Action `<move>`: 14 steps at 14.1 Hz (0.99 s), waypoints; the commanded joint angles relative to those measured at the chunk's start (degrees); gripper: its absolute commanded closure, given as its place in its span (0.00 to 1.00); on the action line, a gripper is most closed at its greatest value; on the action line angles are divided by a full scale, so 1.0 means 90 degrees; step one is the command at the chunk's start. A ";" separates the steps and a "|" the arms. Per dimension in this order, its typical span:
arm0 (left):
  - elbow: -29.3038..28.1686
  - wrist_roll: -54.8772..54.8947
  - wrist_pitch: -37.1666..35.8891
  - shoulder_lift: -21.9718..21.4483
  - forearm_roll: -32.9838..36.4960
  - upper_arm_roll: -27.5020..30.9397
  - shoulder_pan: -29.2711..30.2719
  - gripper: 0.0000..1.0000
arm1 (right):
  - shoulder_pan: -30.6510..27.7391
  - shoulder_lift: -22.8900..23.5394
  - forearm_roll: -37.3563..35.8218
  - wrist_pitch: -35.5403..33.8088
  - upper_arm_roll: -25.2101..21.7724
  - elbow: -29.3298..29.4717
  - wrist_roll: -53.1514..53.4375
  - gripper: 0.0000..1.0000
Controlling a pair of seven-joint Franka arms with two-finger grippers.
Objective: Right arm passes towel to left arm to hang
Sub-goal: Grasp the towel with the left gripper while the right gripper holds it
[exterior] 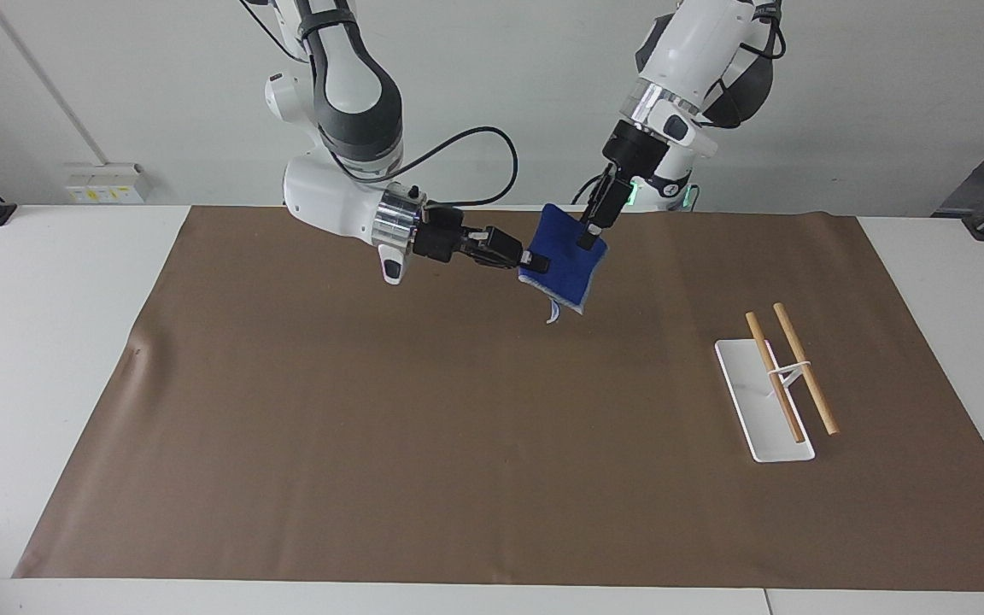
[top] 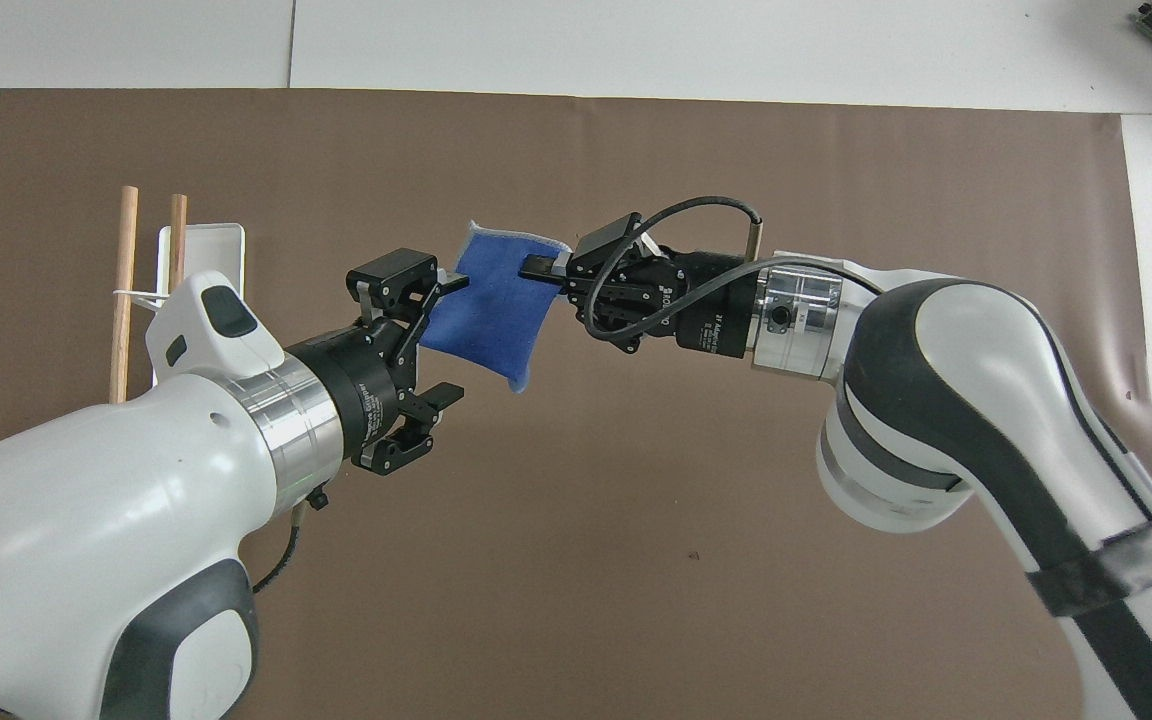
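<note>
The towel needs to hang, so my left gripper will grab its free edge (top: 430, 322) next. The fingers of my right gripper already cover the opposite end.
My right gripper (exterior: 535, 257) is shut on one edge of the blue towel (exterior: 566, 260) and holds it in the air over the part of the brown mat near the robots. The towel (top: 491, 315) hangs tilted, with a pale loop dangling from its lower corner. My left gripper (exterior: 588, 236) is open at the towel's free end, the one toward the left arm's end of the table. In the overhead view my left gripper (top: 447, 338) has one finger over the towel's edge and the other finger clear of it. My right gripper (top: 538, 269) also shows in the overhead view.
A white tray with two wooden rods (exterior: 765, 401) stands on the brown mat (exterior: 372, 427) toward the left arm's end of the table. It shows partly under my left arm in the overhead view (top: 204, 250). The mat (top: 636, 560) covers most of the table.
</note>
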 commanded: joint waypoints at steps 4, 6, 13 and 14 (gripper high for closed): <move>-0.0219 -0.0696 0.1030 0.0201 -0.0151 0.0130 -0.0131 0.52 | 0.0019 -0.0010 0.0156 0.0112 0.0023 -0.0001 -0.0097 1.00; -0.0219 -0.0696 0.1098 0.0211 -0.0151 0.0130 -0.0043 0.97 | 0.0019 -0.0010 0.0156 0.0112 0.0023 -0.0001 -0.0087 1.00; -0.0209 -0.0599 0.1108 0.0250 -0.0151 0.0140 0.0104 1.00 | 0.0019 -0.0001 0.0127 0.0249 0.0023 -0.0001 -0.0067 1.00; -0.0209 -0.0589 0.1137 0.0250 -0.0151 0.0150 0.0113 1.00 | 0.0019 -0.0001 0.0127 0.0249 0.0023 -0.0001 -0.0067 1.00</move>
